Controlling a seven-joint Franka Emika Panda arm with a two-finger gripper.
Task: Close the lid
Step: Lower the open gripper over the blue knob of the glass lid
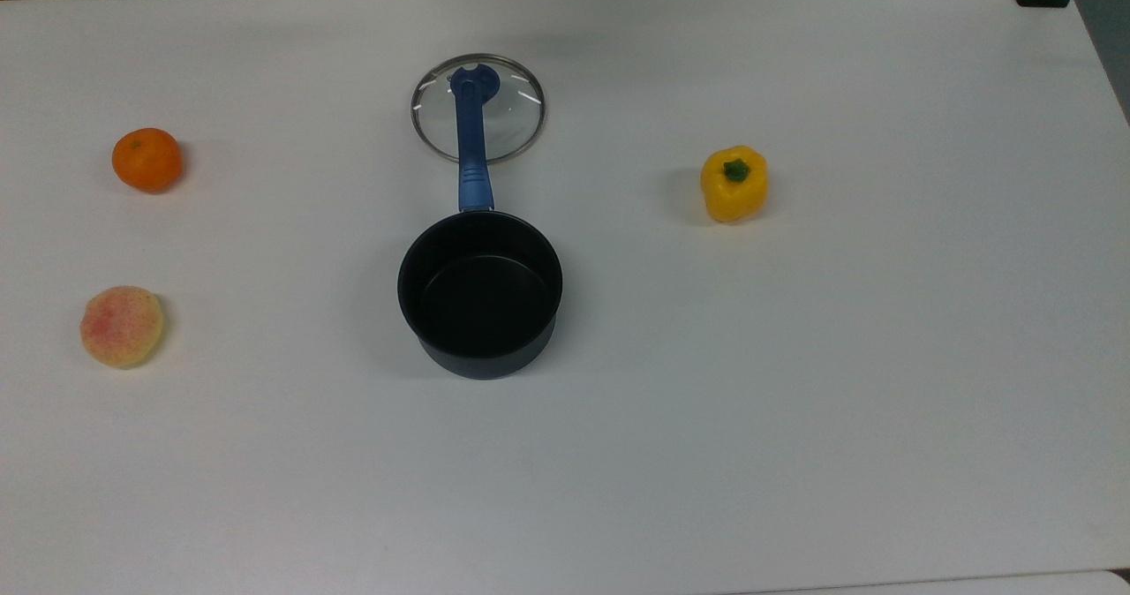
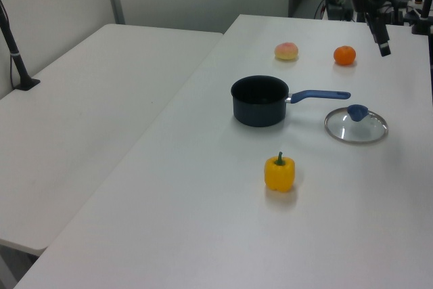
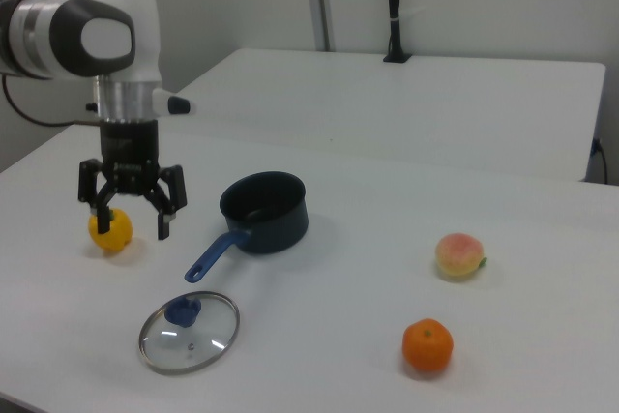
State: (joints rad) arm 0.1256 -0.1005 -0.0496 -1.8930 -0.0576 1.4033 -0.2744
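Observation:
I need to close the dark saucepan point(image 2: 260, 101), so next I need to grab the clear glass lid by its blue knob point(image 2: 357, 112) with my gripper.
The lid point(image 1: 478, 108), clear glass with a metal rim and a blue knob point(image 3: 182, 310), lies flat on the white table beyond the pan's handle tip in the top view. The dark saucepan point(image 1: 479, 290) stands uncovered, its long blue handle point(image 1: 470, 158) reaching over the lid in the top view. In the right view my gripper point(image 3: 131, 227) hangs open above the table, up and to the left of the lid point(image 3: 189, 332), with nothing held. In the left view the gripper point(image 2: 383, 44) is high above the lid point(image 2: 356, 125).
A yellow pepper point(image 1: 734, 183) sits to the top view's right of the pan; in the right view the pepper point(image 3: 110, 229) is just behind the gripper. An orange point(image 1: 146, 160) and a peach point(image 1: 122, 326) lie at the top view's left. The white table point(image 1: 794, 401) stretches wide around them.

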